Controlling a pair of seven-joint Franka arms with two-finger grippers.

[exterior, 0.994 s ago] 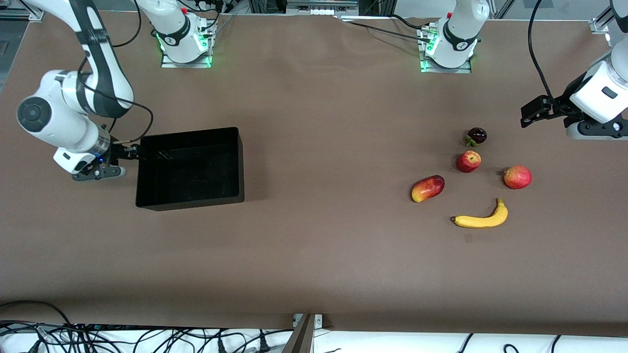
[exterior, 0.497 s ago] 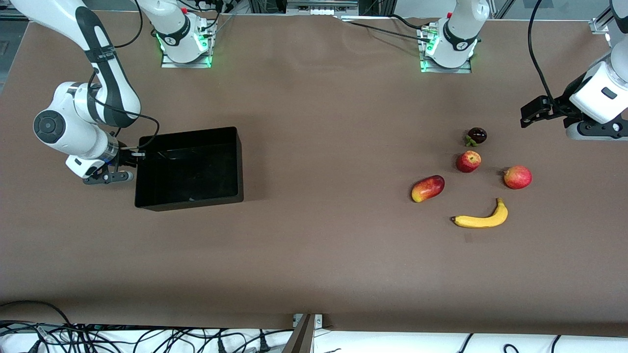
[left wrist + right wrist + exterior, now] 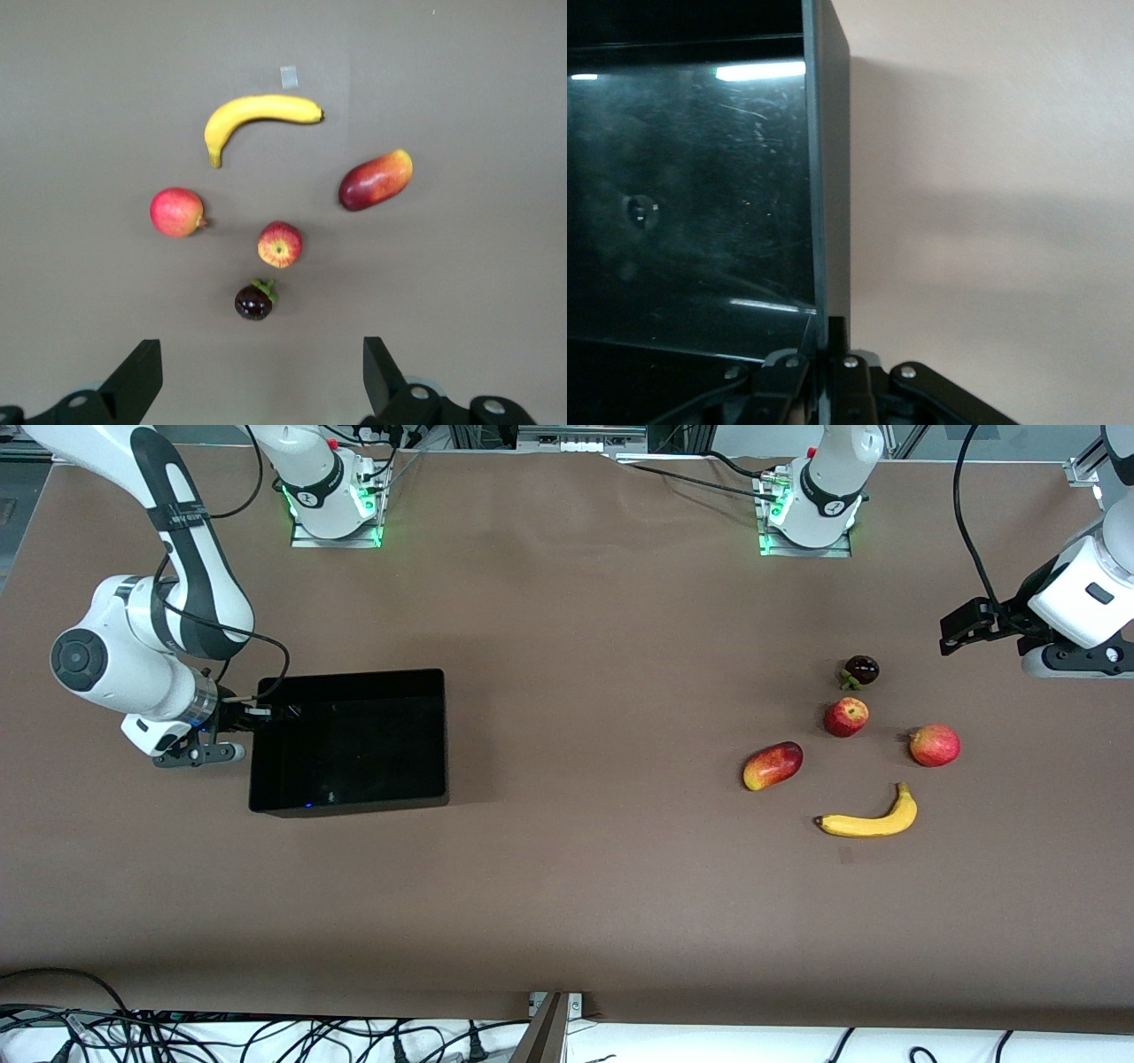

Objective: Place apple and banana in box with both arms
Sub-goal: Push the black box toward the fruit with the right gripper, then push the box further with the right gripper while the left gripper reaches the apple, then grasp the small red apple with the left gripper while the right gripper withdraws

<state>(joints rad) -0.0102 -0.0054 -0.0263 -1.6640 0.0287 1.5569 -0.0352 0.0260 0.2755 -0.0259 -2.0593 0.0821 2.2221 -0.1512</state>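
The apple needs to get into the black box. My left gripper should next grab the round red sides of the apple [image 3: 846, 716].
The black box [image 3: 345, 806] stands toward the right arm's end of the table. My right gripper [image 3: 254, 713] is shut on the box's end wall [image 3: 828, 177], one finger on each face [image 3: 831, 332]. The apple [image 3: 846, 716] and the banana [image 3: 870, 817] lie toward the left arm's end, the banana nearer to the front camera. The left wrist view shows the apple [image 3: 280, 245] and the banana [image 3: 257, 115]. My left gripper [image 3: 955, 631] hangs open and empty over the table's left-arm end, apart from the fruits, fingers wide [image 3: 263, 354].
Other fruits lie round the apple: a dark mangosteen [image 3: 860, 670] farther from the front camera, a pinkish-red round fruit [image 3: 935, 745] beside it, and a red-and-yellow mango [image 3: 772, 765] nearer the box. The arm bases [image 3: 332, 491] stand along the table's back edge.
My right gripper has dragged the box nearer to the front camera and slightly toward the left arm's end, squaring it up. The left arm and the fruits have not moved.
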